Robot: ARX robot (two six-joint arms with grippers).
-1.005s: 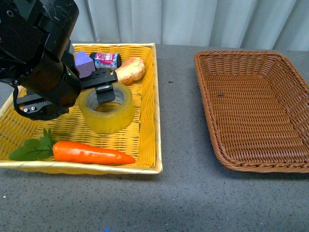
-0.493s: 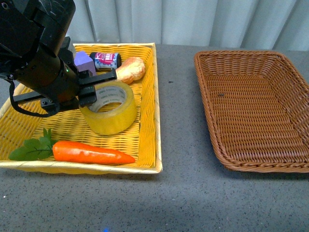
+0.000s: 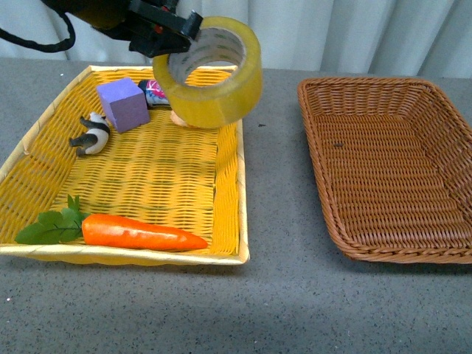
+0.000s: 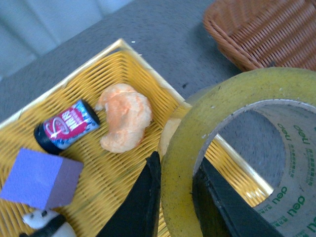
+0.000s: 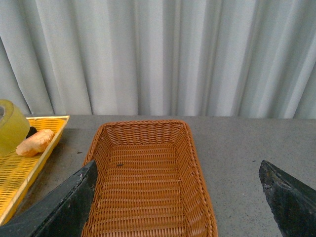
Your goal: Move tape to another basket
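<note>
The tape should be grabbed next by its yellowish side [image 4: 266,84] with my right gripper, so that it can be moved into the brown wicker basket [image 4: 271,32].
The tape [image 3: 221,96], a wide yellowish roll with a white printed core, hangs in the air above the far right corner of the yellow basket [image 3: 230,184]. My left gripper [image 3: 177,31] is shut on the roll's wall, one finger inside the core and one outside, as the left wrist view shows [image 4: 177,197]. The brown wicker basket [image 3: 383,158] stands empty to the right. My right gripper [image 5: 175,197] is open in front of the brown basket [image 5: 143,173] with nothing between its fingers.
In the yellow basket lie a carrot [image 3: 140,232], a purple block [image 3: 123,103], a small panda figure [image 3: 90,134], a can [image 3: 157,91] and a bread roll [image 4: 123,116]. A strip of grey table [image 3: 273,162] separates the two baskets. A curtain hangs behind.
My left gripper has risen with the tape out of the yellow basket and moved toward its far right corner. The arm no longer covers the purple block and the panda.
</note>
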